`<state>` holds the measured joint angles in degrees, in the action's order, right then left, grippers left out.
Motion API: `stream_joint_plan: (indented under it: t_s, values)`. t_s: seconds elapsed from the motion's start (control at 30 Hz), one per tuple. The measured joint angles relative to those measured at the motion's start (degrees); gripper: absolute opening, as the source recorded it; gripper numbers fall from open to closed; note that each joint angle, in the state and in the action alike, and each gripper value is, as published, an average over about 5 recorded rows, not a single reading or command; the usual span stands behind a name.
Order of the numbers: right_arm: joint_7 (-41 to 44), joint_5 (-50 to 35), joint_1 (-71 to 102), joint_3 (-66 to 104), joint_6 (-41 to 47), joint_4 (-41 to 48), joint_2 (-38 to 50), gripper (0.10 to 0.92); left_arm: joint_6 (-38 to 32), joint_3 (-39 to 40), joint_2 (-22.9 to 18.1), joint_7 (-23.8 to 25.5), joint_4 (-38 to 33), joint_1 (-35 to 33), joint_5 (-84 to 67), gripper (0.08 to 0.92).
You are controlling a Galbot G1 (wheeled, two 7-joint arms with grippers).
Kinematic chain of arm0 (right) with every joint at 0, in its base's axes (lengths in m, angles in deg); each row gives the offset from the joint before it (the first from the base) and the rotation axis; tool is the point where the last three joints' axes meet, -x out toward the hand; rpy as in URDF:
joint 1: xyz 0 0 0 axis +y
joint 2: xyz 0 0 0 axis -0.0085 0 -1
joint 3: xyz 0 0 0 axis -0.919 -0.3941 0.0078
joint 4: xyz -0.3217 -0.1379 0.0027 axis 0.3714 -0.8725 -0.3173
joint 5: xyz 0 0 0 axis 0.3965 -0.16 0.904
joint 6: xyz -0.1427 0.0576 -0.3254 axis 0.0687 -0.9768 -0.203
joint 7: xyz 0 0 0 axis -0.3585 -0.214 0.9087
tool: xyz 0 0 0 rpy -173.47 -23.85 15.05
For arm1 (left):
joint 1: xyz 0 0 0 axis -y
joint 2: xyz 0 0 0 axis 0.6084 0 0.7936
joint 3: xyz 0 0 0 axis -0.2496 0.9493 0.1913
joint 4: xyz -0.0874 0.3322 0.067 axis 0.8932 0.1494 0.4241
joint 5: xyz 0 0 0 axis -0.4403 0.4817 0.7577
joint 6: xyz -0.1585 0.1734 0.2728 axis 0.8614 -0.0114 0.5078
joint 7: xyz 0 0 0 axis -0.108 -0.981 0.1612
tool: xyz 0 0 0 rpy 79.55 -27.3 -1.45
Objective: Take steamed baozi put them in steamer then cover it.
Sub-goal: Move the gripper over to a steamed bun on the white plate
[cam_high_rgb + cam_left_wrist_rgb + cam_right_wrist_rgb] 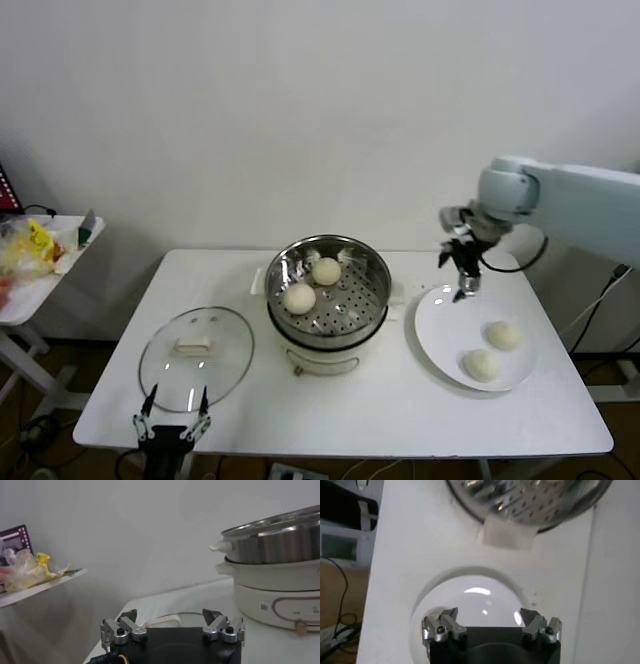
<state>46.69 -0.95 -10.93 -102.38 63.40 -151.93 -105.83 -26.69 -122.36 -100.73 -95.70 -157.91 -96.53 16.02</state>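
My right gripper has to grab a baozi on the white plate next, by its opposite round sides, so that its base stays free for the steamer tray.
The steamer (375, 275) stands mid-table; its perforated tray holds two baozi, one (326, 270) at the back and one (299, 298) at the front left. Two more baozi (503, 335) (481, 364) lie on the white plate (440, 325) at the right. My right gripper (463, 290) hangs open and empty above the plate's back edge; its wrist view shows the bare plate (470, 595) under the jaws (489, 616) and the steamer's rim (530, 515) beyond. My left gripper (172, 412) is open and empty at the table's front left edge, near the glass lid (230, 350).
The glass lid lies flat left of the steamer, with its white handle (194, 346) up. A side table with bags (30, 250) stands at the far left. The left wrist view shows the steamer's side (275, 580) and the open gripper (170, 617).
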Motion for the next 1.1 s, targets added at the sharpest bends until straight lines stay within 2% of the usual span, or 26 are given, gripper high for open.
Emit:
stream_joint_plan:
  t_s: [0.4, 1.1]
  values:
    - [0.3, 10.3, 17.7, 10.9, -1.1, 1.7, 5.7, 0.823, 0.2, -0.3, -1.4, -0.4, 0.1, -0.6, 1.7, 0.823]
    - [0.4, 15.7, 28.8, 19.2, -2.4, 8.4, 2.0, 0.812, -0.4, -0.5, -2.4, -0.8, 1.0, -1.4, 2.8, 0.823]
